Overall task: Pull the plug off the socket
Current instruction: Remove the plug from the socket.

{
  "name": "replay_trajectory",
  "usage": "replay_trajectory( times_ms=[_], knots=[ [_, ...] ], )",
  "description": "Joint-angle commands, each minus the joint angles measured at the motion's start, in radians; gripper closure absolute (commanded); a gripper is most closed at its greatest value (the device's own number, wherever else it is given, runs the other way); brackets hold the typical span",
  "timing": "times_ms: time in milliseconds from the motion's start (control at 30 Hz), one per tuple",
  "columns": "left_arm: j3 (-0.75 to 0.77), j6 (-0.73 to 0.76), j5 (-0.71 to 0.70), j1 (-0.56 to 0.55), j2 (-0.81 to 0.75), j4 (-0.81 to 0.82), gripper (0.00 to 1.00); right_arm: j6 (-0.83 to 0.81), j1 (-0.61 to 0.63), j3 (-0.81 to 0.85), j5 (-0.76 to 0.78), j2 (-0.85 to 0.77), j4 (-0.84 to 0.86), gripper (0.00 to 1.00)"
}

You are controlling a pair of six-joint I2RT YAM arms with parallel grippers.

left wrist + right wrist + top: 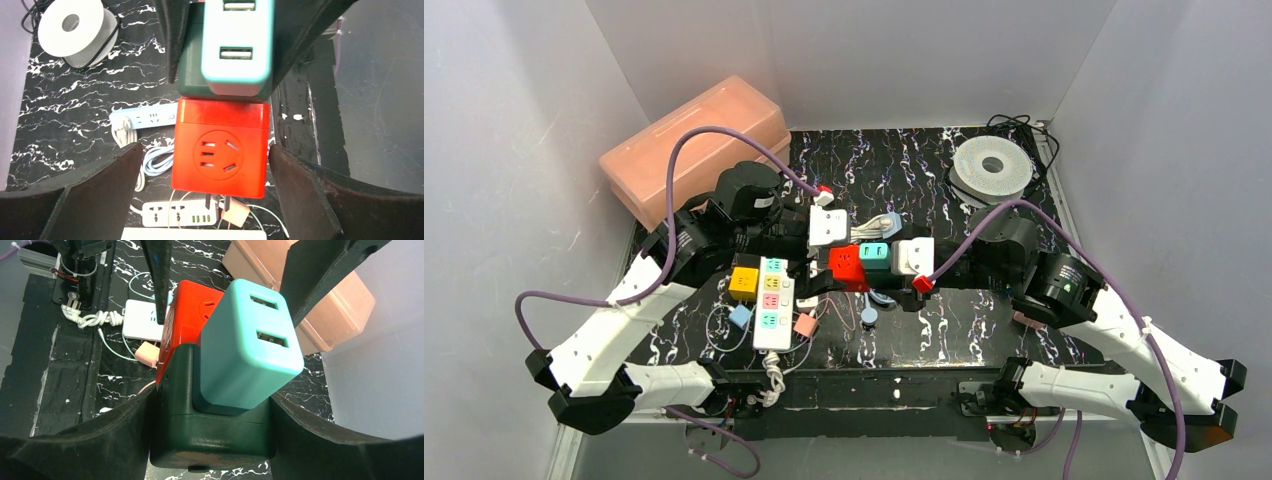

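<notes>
The left gripper will next grab the red cube (pixel 186 316) by its opposite sides and leave the green cube (pixel 215 425) free, so that the two can be pulled apart.
A red cube socket (pixel 218 152) is joined end to end with a dark green cube (pixel 215 425), both held off the table. A teal USB plug (pixel 247 347) sits in the green cube's top face. My right gripper (pixel 213 407) is shut on the green cube's sides. My left gripper (pixel 203 150) stands open around the red cube, with a gap on each side. Bare prongs stick out of the red cube's near end. In the top view the red cube (pixel 847 267) and teal plug (pixel 874 252) hang mid-table between both grippers.
A white power strip (pixel 773 300), a yellow cube (pixel 744 282) and a small pink charger (pixel 805 325) lie at front left among thin cables. A pale blue strip (pixel 145 119) lies behind. A pink box (pixel 694 150) stands back left, a wire spool (pixel 992 167) back right.
</notes>
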Motion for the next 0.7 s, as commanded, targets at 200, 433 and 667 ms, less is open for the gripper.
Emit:
replay_trajectory(
  times_ms=[200, 433, 667],
  knots=[
    [-0.047, -0.027, 0.055, -0.006, -0.041, -0.009, 0.02, 0.03, 0.021, 0.07, -0.004, 0.002, 0.176, 0.99],
    [-0.045, -0.03, 0.059, -0.007, -0.019, 0.008, 0.02, 0.037, 0.038, 0.066, -0.007, 0.02, 0.213, 0.99],
    [-0.046, 0.015, 0.067, -0.006, -0.012, -0.049, 0.04, 0.042, 0.054, 0.061, 0.003, 0.022, 0.237, 0.99]
  ],
)
